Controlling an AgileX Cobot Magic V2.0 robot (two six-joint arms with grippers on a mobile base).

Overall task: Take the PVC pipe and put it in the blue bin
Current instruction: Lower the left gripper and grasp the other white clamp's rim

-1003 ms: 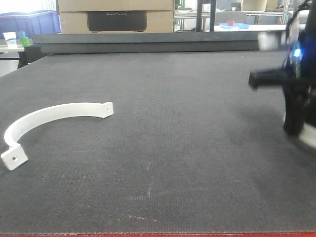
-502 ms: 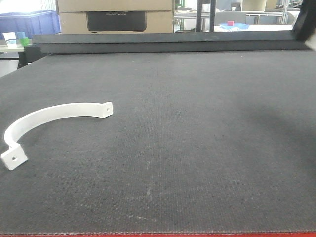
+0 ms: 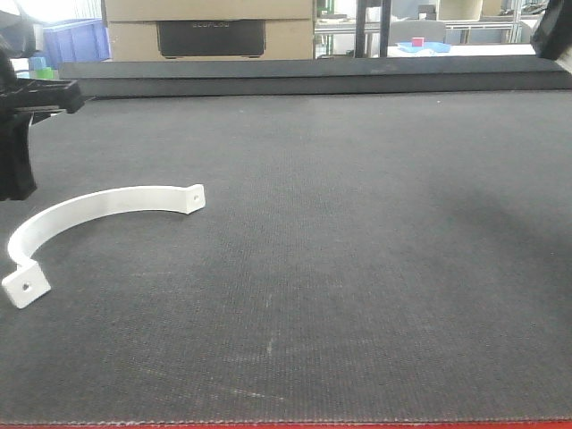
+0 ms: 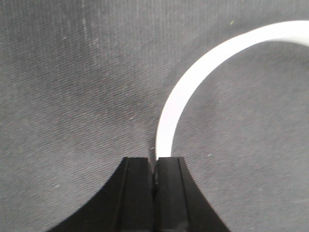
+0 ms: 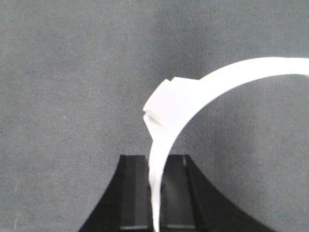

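My left gripper grabs the white PVC pipe by its curved band [image 3: 67,214] next, to get the pipe into the blue bin [image 3: 80,40].
A white curved PVC pipe piece [image 3: 98,204] lies on the dark mat at the left, with a flat tab at each end. My left gripper [image 3: 16,189] hangs just behind its left end. The left wrist view shows that gripper [image 4: 154,162] shut and empty, with the pipe [image 4: 186,94] arcing away on the mat beyond its tips. My right gripper [image 5: 155,164] is shut on a second white PVC pipe piece [image 5: 193,94], held above the mat. Only a bit of the right arm [image 3: 554,36] shows, at the top right corner. The blue bin [image 3: 80,40] stands far back on the left.
A raised black ledge [image 3: 313,82] borders the mat's far edge. Behind it is a beige box with a black unit [image 3: 210,34]. Small cups [image 3: 40,67] sit at the back left. A red strip [image 3: 286,425] marks the near table edge.
The right arm rose and left the front view towards the upper right. The left arm came into view at the left edge, behind the lying pipe, which has not moved.
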